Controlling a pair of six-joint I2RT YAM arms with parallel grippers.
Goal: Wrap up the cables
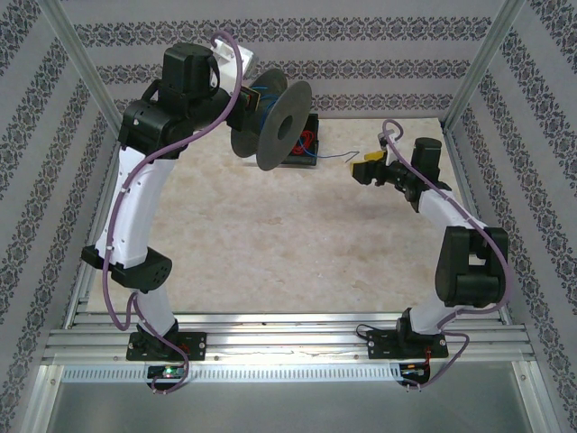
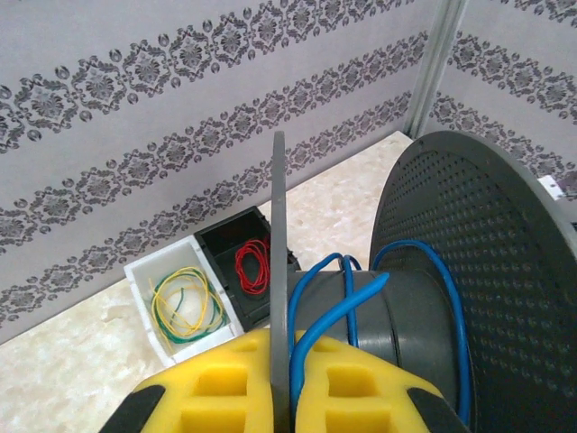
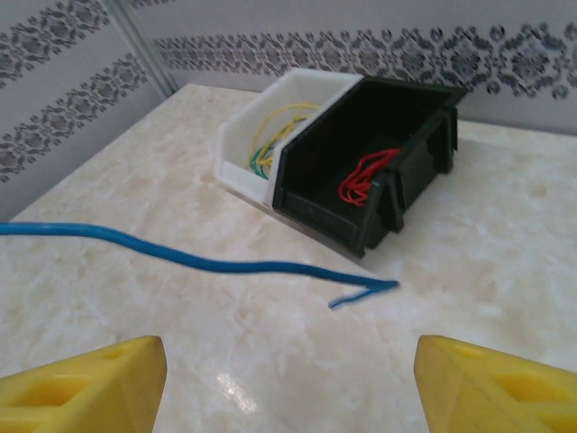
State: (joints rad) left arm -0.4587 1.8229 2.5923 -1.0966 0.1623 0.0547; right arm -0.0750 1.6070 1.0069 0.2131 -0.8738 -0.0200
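Note:
The blue wire's loose end should be grabbed next by my right gripper, near its bent tip. Its length then stays free to wrap around the spool's core.
My left gripper (image 1: 252, 101) is raised high at the back and is shut on the black spool (image 1: 281, 126). In the left wrist view its yellow fingers (image 2: 216, 383) clamp the thin near flange (image 2: 279, 234). A few turns of blue wire (image 2: 338, 311) cross the spool's core. The wire's loose tail (image 3: 225, 264) hangs in the air above the marble table and ends in a bent tip (image 3: 379, 287) to the right of the black bin. In the top view the tail (image 1: 341, 155) shows faintly. My right gripper (image 3: 288, 388) (image 1: 363, 168) hovers open just to the right of the tail's tip, nothing between its fingers.
A black bin (image 3: 370, 153) with a red wire coil (image 3: 365, 176) stands at the back of the table beside a white bin (image 3: 257, 135) holding yellow and green wire (image 2: 185, 302). Patterned walls and metal posts (image 1: 86, 68) enclose the table (image 1: 297, 244).

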